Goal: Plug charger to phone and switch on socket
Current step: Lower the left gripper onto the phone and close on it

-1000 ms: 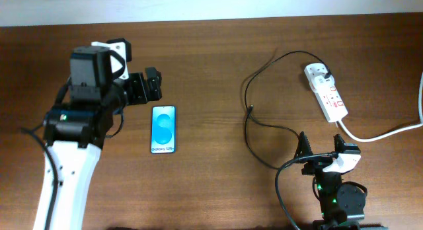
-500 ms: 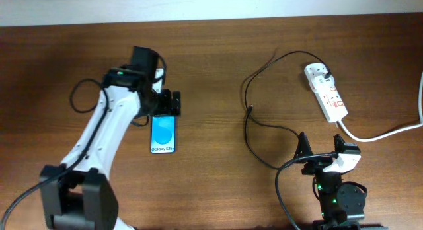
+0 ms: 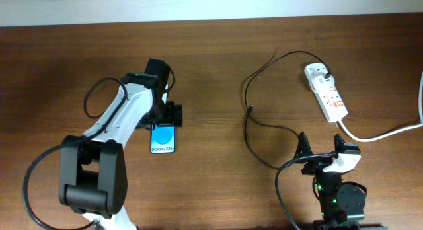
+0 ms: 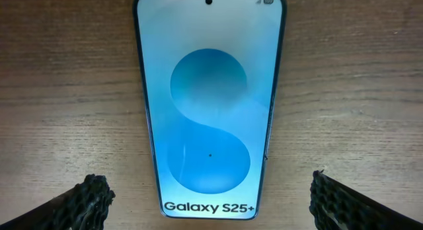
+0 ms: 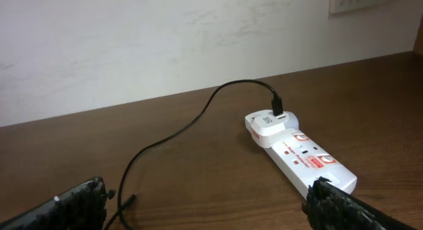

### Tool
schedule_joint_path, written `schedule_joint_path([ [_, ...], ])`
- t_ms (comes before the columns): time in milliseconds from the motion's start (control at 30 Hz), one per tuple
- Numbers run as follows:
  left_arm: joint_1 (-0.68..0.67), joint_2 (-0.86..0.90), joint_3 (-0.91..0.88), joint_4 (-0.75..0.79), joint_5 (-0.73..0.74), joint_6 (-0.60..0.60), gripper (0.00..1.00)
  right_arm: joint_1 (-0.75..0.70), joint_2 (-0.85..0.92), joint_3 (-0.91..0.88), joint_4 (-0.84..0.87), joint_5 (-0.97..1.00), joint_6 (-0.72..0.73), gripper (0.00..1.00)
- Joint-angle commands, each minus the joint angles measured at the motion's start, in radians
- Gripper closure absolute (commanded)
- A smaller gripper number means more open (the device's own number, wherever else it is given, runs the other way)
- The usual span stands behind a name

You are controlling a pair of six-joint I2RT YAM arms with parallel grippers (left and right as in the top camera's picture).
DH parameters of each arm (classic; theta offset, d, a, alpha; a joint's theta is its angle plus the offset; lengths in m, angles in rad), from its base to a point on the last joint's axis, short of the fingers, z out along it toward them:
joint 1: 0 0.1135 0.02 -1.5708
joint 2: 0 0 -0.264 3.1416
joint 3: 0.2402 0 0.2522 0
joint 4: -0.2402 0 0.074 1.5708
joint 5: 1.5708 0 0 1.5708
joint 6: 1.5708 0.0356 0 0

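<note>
My left gripper should go lower first and then close on the phone, because the phone (image 3: 164, 140) (image 4: 210, 104) lies flat below its fingers and they would miss it if they closed now.
The phone (image 3: 164, 140) lies flat on the wooden table, left of centre, with its blue screen up. My left gripper (image 3: 173, 115) is open and hovers over the phone's far end. In the left wrist view its fingers (image 4: 211, 203) straddle the phone (image 4: 210, 104) without touching it. The charger cable (image 3: 277, 58) runs from its plug head (image 3: 328, 76) on the socket (image 3: 328, 94) in a loop to its loose connector tip (image 3: 252, 110). My right gripper (image 3: 322, 149) is open and empty at the front right. The right wrist view shows the socket (image 5: 301, 154), the cable (image 5: 198, 121) and the tip (image 5: 129, 200).
The socket's thick white cord (image 3: 390, 132) runs off the right edge of the table. More black cable loops on the table between the phone and my right arm (image 3: 264, 151). A pale wall (image 5: 165, 45) stands behind the table's far edge.
My left arm has swung right and down, from high over the table's left side to just over the phone's far end. The right arm, cable and socket have not moved.
</note>
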Motion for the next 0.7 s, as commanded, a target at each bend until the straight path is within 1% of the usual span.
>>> schedule_joint_path([
  [0, -0.002, 0.008, -0.063, 0.039, -0.013, -0.016, 0.01, -0.006, -0.007, -0.009, -0.001, 0.011, -0.007, 0.02],
  [167, -0.002, 0.008, -0.122, 0.112, -0.014, 0.003, 0.01, -0.006, -0.007, -0.009, -0.001, 0.011, -0.007, 0.02],
  [433, -0.002, 0.013, -0.127, 0.153, -0.014, 0.002, 0.01, -0.006, -0.007, -0.009, -0.001, 0.011, -0.007, 0.02],
  [667, -0.002, 0.013, -0.192, 0.205, -0.014, 0.002, 0.01, -0.006, -0.007, -0.009, -0.001, 0.011, -0.007, 0.02],
])
